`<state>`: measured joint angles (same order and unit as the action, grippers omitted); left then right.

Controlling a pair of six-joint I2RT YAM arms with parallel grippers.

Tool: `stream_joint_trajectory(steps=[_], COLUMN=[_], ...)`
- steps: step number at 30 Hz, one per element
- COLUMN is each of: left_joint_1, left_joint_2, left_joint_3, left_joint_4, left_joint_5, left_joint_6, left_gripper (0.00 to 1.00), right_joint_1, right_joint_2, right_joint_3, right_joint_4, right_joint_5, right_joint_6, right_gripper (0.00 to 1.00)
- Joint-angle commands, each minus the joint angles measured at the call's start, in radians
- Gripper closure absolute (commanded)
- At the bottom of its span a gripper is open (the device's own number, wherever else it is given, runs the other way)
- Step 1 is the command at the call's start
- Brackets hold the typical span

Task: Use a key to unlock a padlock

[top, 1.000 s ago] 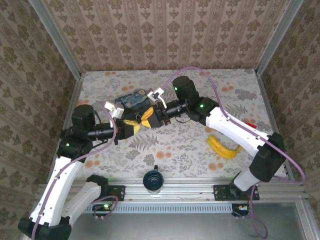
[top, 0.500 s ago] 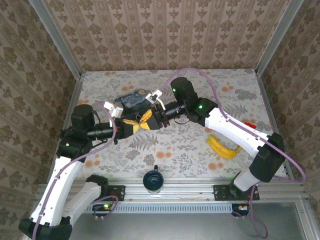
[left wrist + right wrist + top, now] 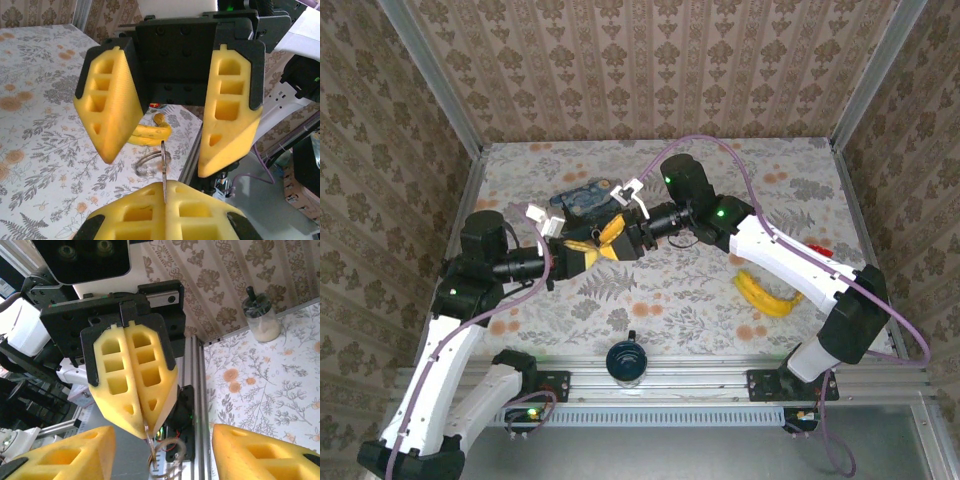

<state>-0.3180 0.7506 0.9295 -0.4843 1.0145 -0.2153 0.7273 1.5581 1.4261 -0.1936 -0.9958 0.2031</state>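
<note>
My right gripper should next take hold of the key by its ring end, so the key's blade tip stays free to go in and unlock the padlock.
My left gripper is shut on a thin metal key, whose head sticks out past the yellow pads with a key ring hanging on it. My right gripper faces it tip to tip and is open, its yellow fingers spread on either side of the key without touching it. In the right wrist view the key and ring hang between my own fingers. The padlock is hidden from all views.
A blue painted box lies just behind the two grippers. A banana and a small red object rest on the right of the floral table. A dark mug stands at the front rail.
Both grippers have drifted slightly left together. The key stays pinched in the left gripper and the right one stays open around it.
</note>
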Motion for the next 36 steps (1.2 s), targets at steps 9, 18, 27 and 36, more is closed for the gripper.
stream_joint_trajectory(steps=[9, 18, 27, 36], left_joint_1=[0.013, 0.02, 0.023, 0.032], left_joint_2=[-0.008, -0.008, -0.004, -0.005], left_joint_3=[0.009, 0.01, 0.015, 0.017], left_joint_4=[-0.017, -0.016, -0.014, -0.014], left_joint_5=[0.03, 0.025, 0.035, 0.044], left_joint_6=[0.02, 0.013, 0.007, 0.006], left_gripper=[1.0, 1.0, 1.0, 1.0], right_joint_1=[0.002, 0.006, 0.006, 0.004], right_joint_2=[0.021, 0.025, 0.023, 0.025], right_joint_3=[0.049, 0.055, 0.06, 0.059], right_joint_4=[-0.01, -0.039, -0.075, -0.094], right_joint_5=[-0.01, -0.015, -0.01, -0.027], right_joint_6=[0.016, -0.003, -0.034, -0.056], right_gripper=[0.63, 0.64, 0.74, 0.9])
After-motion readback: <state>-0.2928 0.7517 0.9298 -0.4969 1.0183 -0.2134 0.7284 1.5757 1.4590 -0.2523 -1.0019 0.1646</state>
